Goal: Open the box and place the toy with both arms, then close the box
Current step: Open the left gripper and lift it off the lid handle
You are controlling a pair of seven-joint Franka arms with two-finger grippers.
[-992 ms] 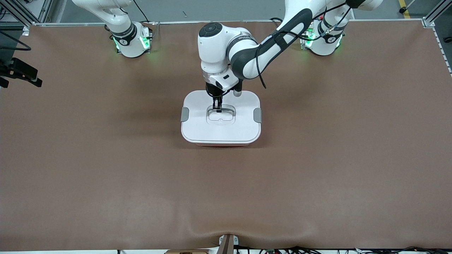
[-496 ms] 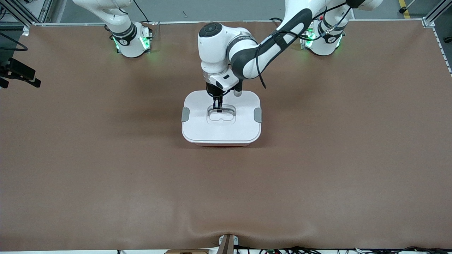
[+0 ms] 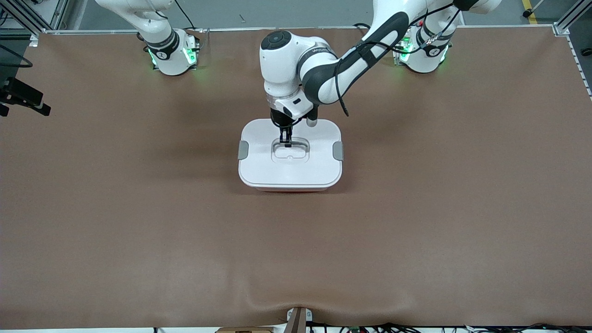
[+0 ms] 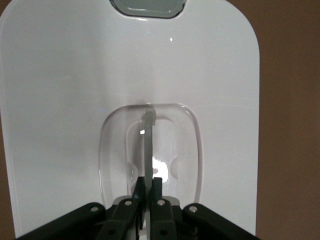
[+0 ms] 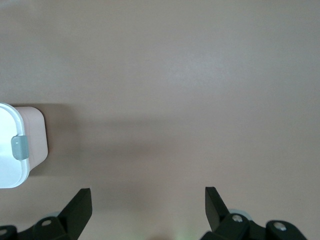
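Observation:
The robot's left gripper needs to open now, as the white lid's edge sits level on the box in the front view.
The box stands mid-table with its white lid on it and grey clips at both ends. My left gripper reaches straight down into the lid's clear recessed handle. It is shut on the handle's thin upright bar, pinched between the two fingers. My right gripper hangs open and empty over bare table toward the right arm's end, with the box's end off to one side. The toy is out of view.
The brown table cover has a small wrinkle at its edge nearest the front camera. Both green-lit arm bases stand along the edge farthest from that camera. A metal bracket sits at the nearest edge.
The right gripper has drifted slightly outward toward the right arm's end of the table. The left gripper stays clamped on the handle; the box has barely shifted.

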